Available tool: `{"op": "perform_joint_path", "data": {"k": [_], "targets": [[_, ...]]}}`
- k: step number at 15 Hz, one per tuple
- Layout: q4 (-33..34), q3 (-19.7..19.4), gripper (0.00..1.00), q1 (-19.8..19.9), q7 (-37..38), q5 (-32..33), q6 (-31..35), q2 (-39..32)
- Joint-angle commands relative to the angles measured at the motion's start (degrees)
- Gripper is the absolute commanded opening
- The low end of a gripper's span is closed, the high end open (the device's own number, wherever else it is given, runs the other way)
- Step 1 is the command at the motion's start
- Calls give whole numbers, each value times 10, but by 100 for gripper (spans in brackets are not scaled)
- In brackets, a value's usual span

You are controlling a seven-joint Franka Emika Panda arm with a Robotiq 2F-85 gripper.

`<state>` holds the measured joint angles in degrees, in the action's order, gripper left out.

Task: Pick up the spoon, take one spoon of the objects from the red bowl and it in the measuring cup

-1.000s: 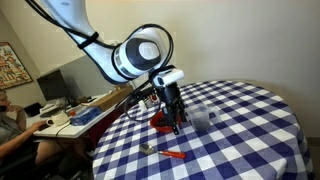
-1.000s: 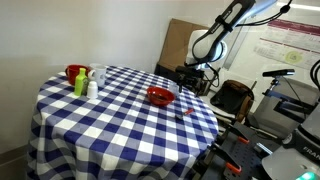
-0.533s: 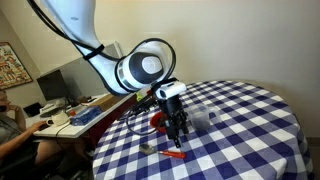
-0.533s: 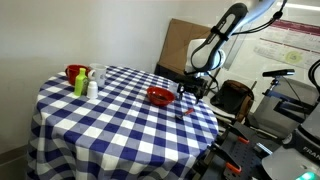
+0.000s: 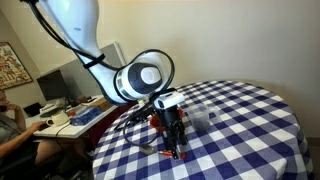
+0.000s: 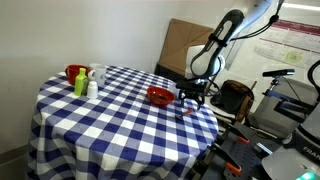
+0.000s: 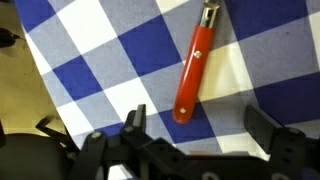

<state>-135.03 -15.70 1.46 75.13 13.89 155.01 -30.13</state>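
Observation:
The handle's near end lies between my open fingers, level with its sides, so it is time to close on the handle now.
The spoon (image 7: 193, 65) has a red-orange handle and lies flat on the checked cloth, scoop end toward the top of the wrist view. My gripper (image 7: 200, 125) is open and empty, just above the handle's end, one finger on each side. In an exterior view the gripper (image 5: 172, 146) hangs low over the spoon (image 5: 178, 157) near the table's edge. The red bowl (image 5: 156, 121) sits just behind it, partly hidden, and also shows in an exterior view (image 6: 160, 96). The bits in the bowl cannot be made out. The clear measuring cup (image 5: 200, 113) stands beside the bowl.
The round table (image 6: 110, 120) has a blue-and-white checked cloth. At its far side stand a red cup (image 6: 74, 72), a green bottle (image 6: 80, 86) and a white bottle (image 6: 92, 87). A desk with a person (image 5: 12, 125) is close beside the table.
My gripper has moved from beside the bowl toward the table's edge and come down over the spoon. The spoon, bowl and cup have not moved.

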Motion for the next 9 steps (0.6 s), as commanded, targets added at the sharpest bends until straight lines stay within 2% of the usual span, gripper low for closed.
{"op": "perform_joint_path", "data": {"k": [1, 2, 3, 9], "targets": [[-9, -14, 73, -14, -22, -23, 17, -1], [-8, -16, 71, -14, -22, -23, 19, -2], [-8, -16, 64, -13, -22, -25, 20, -2], [-8, -21, 17, -15, -19, -30, 31, -11]]}}
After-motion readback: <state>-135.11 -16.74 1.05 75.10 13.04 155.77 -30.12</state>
